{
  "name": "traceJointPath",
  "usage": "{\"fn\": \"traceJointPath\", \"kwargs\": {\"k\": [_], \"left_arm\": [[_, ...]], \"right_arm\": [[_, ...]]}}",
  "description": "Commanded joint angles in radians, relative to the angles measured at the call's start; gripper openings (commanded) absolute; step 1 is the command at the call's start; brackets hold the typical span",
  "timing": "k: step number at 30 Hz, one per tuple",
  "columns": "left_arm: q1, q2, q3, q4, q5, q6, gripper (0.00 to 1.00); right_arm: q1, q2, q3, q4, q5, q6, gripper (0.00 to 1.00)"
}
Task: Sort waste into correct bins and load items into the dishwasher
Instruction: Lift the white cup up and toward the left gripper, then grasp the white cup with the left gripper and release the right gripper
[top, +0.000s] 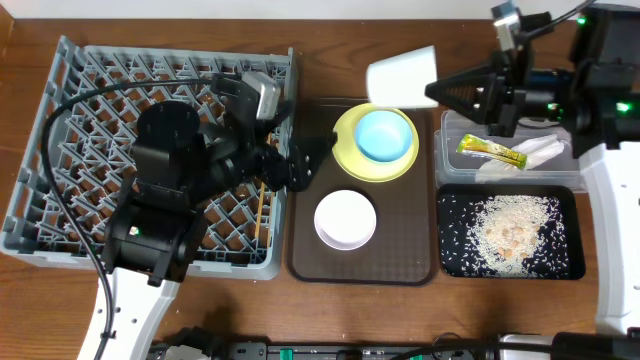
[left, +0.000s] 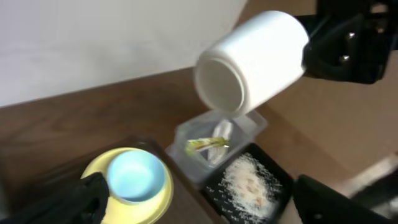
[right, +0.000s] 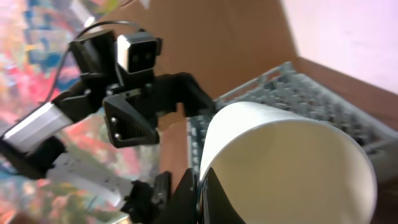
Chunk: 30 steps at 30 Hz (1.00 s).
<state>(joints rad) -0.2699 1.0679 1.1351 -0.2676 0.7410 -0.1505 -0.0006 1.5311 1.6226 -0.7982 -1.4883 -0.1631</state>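
The white cup's base (top: 373, 86) (left: 222, 86) is beyond both fingers of my left gripper, so it isn't time to close on the cup yet. The gripper needs to wait until the base is between both fingers.
My right gripper (top: 440, 92) is shut on the rim of the small white cup (top: 402, 76), held tipped sideways in the air above the brown tray's back edge; the cup fills the right wrist view (right: 292, 168) and shows in the left wrist view (left: 252, 62). My left gripper (top: 305, 160) is open and empty between the grey dish rack (top: 60, 150) and the yellow plate (top: 345, 150). The light blue bowl (top: 385, 135) sits on that plate. The white bowl (top: 345, 218) sits in front. Chopsticks (top: 262, 212) lie in the rack.
The clear tub (top: 450, 130) holds the yellow-green sachet (top: 490, 151) and the white napkin (top: 535, 150). The black tray (top: 450, 255) holds rice scraps (top: 510, 232). The plate and bowls sit on a dark brown serving tray (top: 400, 260).
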Motion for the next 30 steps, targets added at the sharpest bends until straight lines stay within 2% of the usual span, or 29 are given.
{"fn": "traceJointPath", "kwargs": {"k": [1, 13, 22, 28, 30], "left_arm": [[0.006, -0.004, 0.016, 0.019, 0.082, 0.013, 1.00], [0.006, -0.003, 0.016, 0.081, 0.167, 0.012, 0.98], [0.006, -0.002, 0.016, 0.102, 0.215, 0.012, 1.00], [0.006, -0.002, 0.016, 0.105, 0.247, 0.011, 0.95], [0.006, -0.002, 0.016, 0.106, 0.247, 0.011, 0.89]], "right_arm": [[0.064, 0.000, 0.004, 0.001, -0.072, -0.006, 0.01], [0.208, 0.000, 0.004, 0.002, -0.072, -0.006, 0.01], [0.248, -0.002, 0.004, 0.008, -0.072, 0.017, 0.01], [0.251, -0.002, 0.004, 0.040, -0.072, 0.045, 0.01], [0.254, -0.002, 0.004, 0.056, -0.072, 0.065, 0.01]]}}
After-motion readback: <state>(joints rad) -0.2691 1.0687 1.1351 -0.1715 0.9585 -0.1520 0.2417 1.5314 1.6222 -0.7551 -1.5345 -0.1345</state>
